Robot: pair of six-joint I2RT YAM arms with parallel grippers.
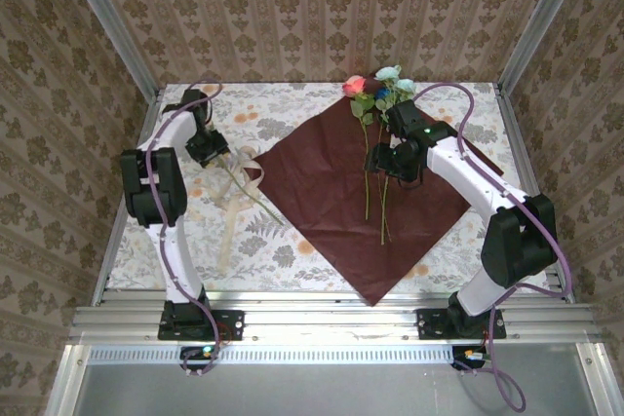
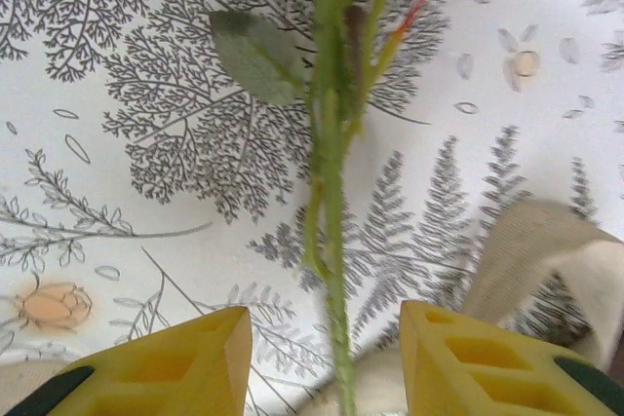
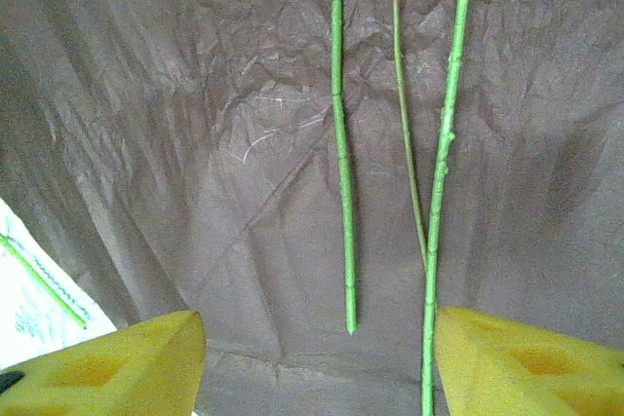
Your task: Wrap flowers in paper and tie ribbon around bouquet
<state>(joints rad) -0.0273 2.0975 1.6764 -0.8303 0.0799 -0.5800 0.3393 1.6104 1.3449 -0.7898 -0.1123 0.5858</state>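
Observation:
My left gripper needs to lay the separate green stem alongside the flowers on the paper, so it should grab the stem across its bare part and leave its leaf free.
The paper (image 1: 331, 192) lies flat, maroon face up, as a diamond in the middle of the table. The flowers (image 1: 378, 90) rest on its far corner, their stems (image 3: 341, 143) running down the sheet. My right gripper (image 1: 395, 170) hovers open over those stems; in the right wrist view one stem (image 3: 441, 172) passes close by the right finger, and nothing is gripped. Left of the paper, one separate green stem (image 2: 331, 163) with a leaf lies on the cloth. My left gripper (image 2: 327, 338) stands open astride it, fingers clear of it. The beige ribbon (image 2: 536, 250) lies looped beside it.
A floral tablecloth (image 1: 292, 109) covers the table, showing bare at the back left and front left. Metal rails (image 1: 322, 314) run along the near edge and sides, with wallpapered walls behind. The ribbon (image 1: 232, 207) trails toward the front left.

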